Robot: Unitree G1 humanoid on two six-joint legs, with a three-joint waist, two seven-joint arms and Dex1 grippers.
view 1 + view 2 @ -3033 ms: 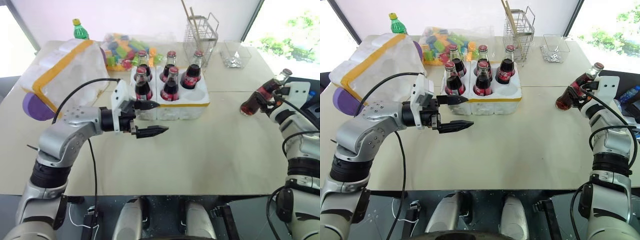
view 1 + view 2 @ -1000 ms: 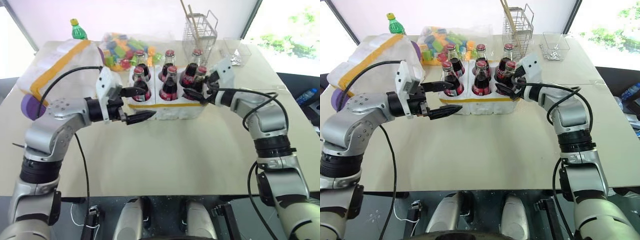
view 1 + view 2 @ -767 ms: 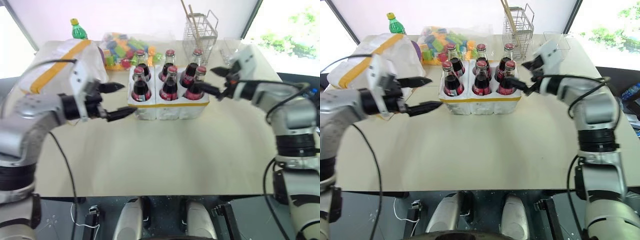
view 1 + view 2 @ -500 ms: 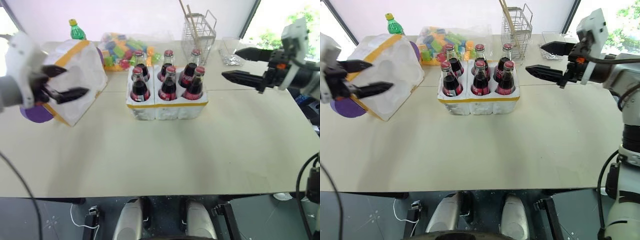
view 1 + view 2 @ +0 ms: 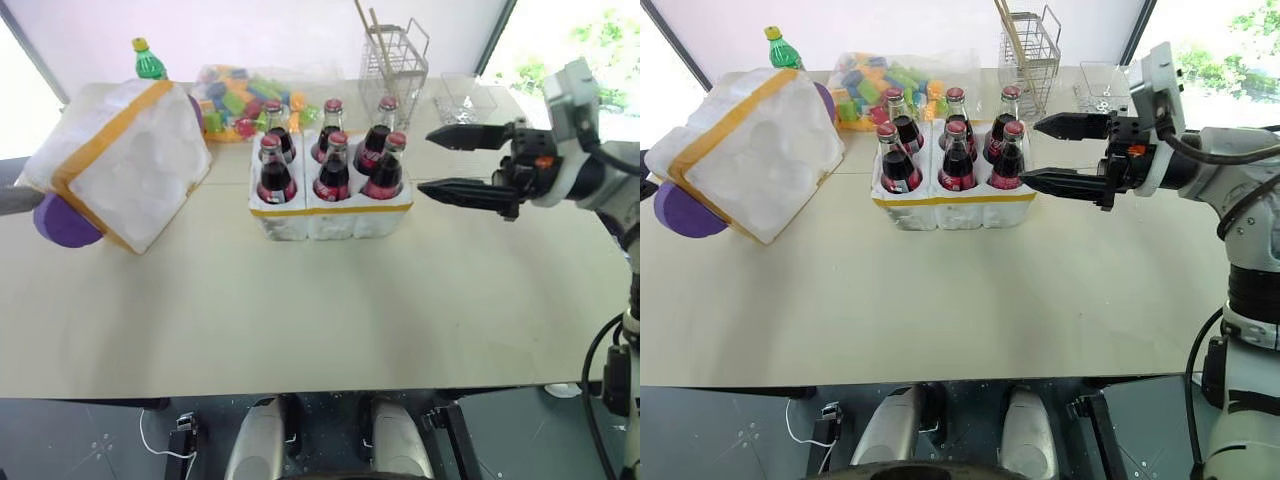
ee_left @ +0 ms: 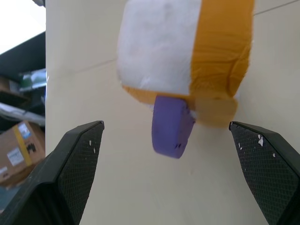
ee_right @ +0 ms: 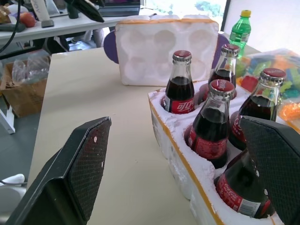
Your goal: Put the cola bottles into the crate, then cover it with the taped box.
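The taped box (image 5: 125, 165) is a bulky block wider than the robot's fingers, so the left gripper will next grab it by its narrow purple disc (image 5: 68, 220) to cover the crate.
Several cola bottles (image 5: 333, 170) stand upright in the wells of the low white crate (image 5: 330, 222) at the table's middle back. My right gripper (image 5: 425, 161) hovers open just right of the crate, pointing at it, with nothing between its fingers. The taped box (image 5: 125, 165) lies tilted at the left, with a broad yellow band and a purple disc (image 5: 65, 220) at its lower corner. In the left wrist view my left gripper (image 6: 166, 125) is open and empty, looking at the taped box (image 6: 159, 51) and its disc from a short way off.
Along the back edge stand a green plastic bottle (image 5: 148, 60), a bag of coloured blocks (image 5: 240, 90), a wire basket (image 5: 395, 60) and a clear tray (image 5: 465, 100). Bare tabletop (image 5: 330, 310) lies in front of the crate.
My right gripper let go of the last bottle in the crate's front right well and pulled away to the right. The left gripper swung left, out of the head views, to beside the taped box.
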